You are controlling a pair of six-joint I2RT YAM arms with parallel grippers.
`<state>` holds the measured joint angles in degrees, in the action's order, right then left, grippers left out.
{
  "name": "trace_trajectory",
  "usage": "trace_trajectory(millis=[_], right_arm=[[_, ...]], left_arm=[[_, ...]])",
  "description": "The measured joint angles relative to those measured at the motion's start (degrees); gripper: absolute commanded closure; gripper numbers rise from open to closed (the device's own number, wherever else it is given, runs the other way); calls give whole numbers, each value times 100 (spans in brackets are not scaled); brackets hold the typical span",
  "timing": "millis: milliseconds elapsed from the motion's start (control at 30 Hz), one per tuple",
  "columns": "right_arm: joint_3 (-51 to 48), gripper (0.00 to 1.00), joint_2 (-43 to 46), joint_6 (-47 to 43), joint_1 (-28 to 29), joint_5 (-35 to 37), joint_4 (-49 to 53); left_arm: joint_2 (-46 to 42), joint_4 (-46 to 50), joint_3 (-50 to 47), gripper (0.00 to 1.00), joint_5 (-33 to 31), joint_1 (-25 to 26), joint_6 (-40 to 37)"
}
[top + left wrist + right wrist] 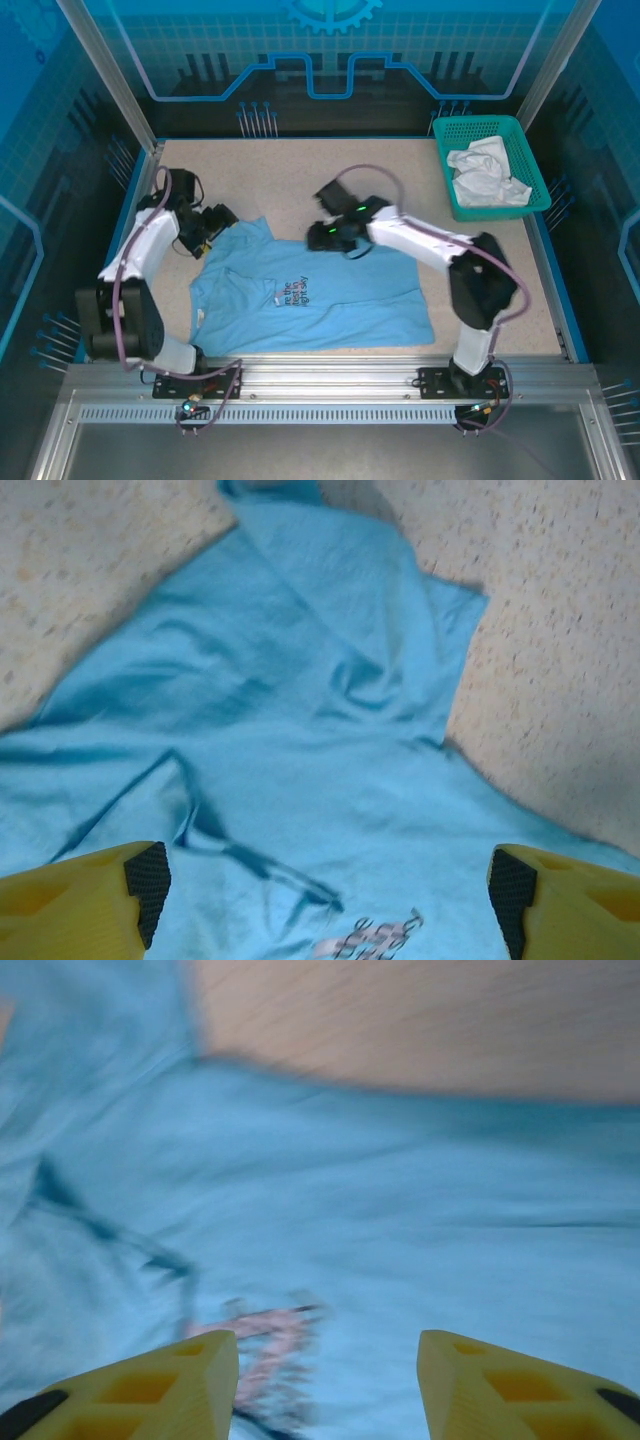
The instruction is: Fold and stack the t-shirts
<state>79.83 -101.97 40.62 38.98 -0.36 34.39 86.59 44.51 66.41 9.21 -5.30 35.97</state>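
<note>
My left gripper grabs the light blue t-shirt (310,290) by its far corner (271,241) beside the sleeve next, to fold the t-shirt's far edge over.
A light blue t-shirt (310,290) lies spread on the table with its small dark-and-red chest print (290,292) facing up. My left gripper (215,225) hovers at the shirt's upper left corner. In the left wrist view it (330,900) stands wide open over the blue fabric (300,710), holding nothing. My right gripper (325,235) is over the shirt's top edge. In the blurred right wrist view it (328,1380) is open above the blue cloth (400,1200) and the print (265,1335). A white t-shirt (485,172) lies crumpled in the basket.
The teal mesh basket (490,125) stands at the back right corner of the speckled table (290,170). Blue walls and rails close in the table on the left, right and back. A metal rail with the arm bases runs along the near edge.
</note>
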Motion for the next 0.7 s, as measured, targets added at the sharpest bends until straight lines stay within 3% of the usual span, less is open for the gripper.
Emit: trace_trajectory(millis=[133,267,700], right_arm=[[-623,41,671,-417,-1478,-85,-138],[-573,42,522,-763,-2446,-363,-133],[-289,43,-118,-1403,-2643,-413,9]], left_arm=[[745,-133,560,19,-76,-98,313],[1250,-240,686,21,-74,-363,741],[2245,-610,1117,32,79,-765,1558]])
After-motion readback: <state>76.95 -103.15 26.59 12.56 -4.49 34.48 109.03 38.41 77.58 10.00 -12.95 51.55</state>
